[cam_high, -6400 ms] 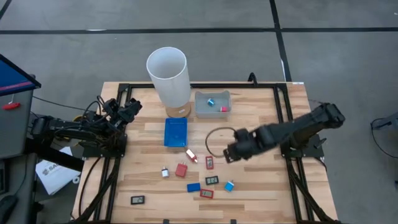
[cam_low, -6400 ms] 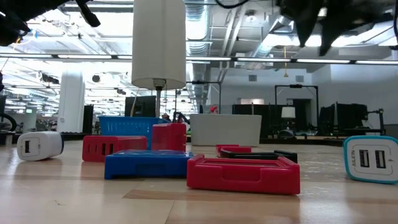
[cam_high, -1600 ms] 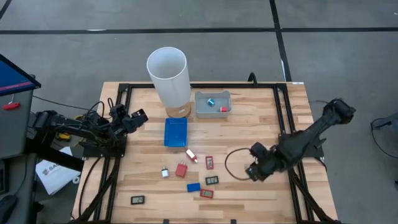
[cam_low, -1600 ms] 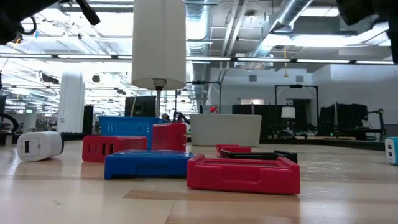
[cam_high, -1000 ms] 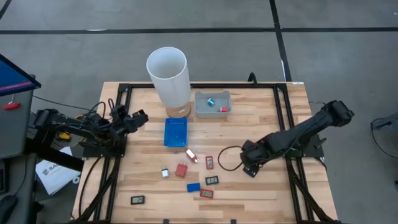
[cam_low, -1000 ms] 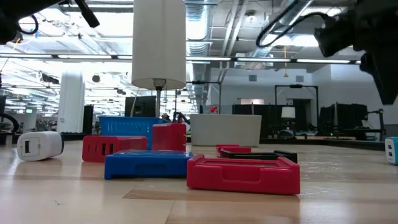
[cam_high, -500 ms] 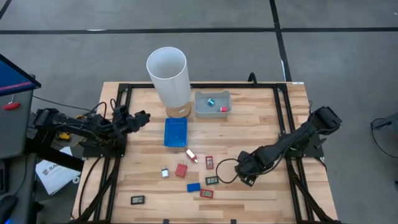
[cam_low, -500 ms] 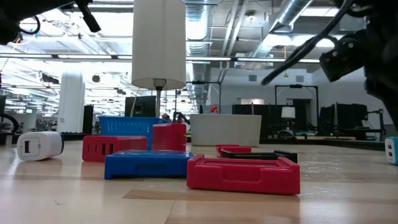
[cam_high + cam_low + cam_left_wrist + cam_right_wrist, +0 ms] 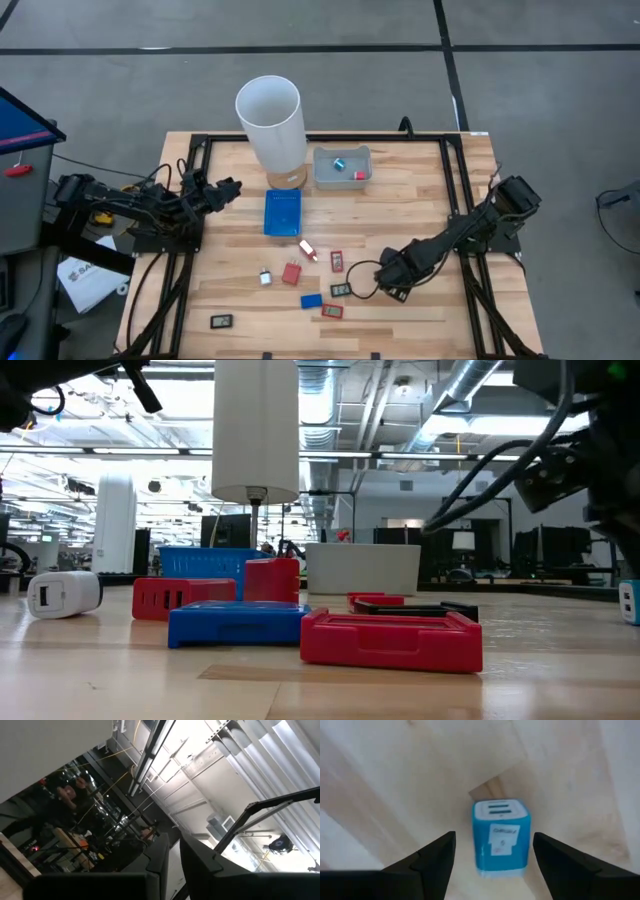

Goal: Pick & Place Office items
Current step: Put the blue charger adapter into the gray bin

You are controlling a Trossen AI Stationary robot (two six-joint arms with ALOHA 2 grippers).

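My right gripper should close and would hold the cube: my fingers are on either side of the blue charger cube's body [image 9: 501,845].
The office items lie scattered on the wooden table's near half: red pieces [image 9: 291,272], a blue piece [image 9: 311,300], black pieces [image 9: 340,289] and a white charger [image 9: 265,278]. A blue charger cube [image 9: 501,835] rests on the wood. My right gripper [image 9: 493,851] points down over it, open, one finger on either side and neither touching. In the high view that gripper [image 9: 392,278] hides the cube. My left gripper [image 9: 230,187] is raised at the table's left side, shut and holding nothing.
A tall white cylinder [image 9: 270,118] stands at the far middle. Beside it a grey bin [image 9: 342,168] holds a blue and a red piece. A flat blue tray [image 9: 283,212] lies nearer. A black cable [image 9: 366,277] loops beside my right gripper.
My right gripper has come down toward the table and shifted a little toward its left and near edges, ending over the blue charger cube. It has stayed open.
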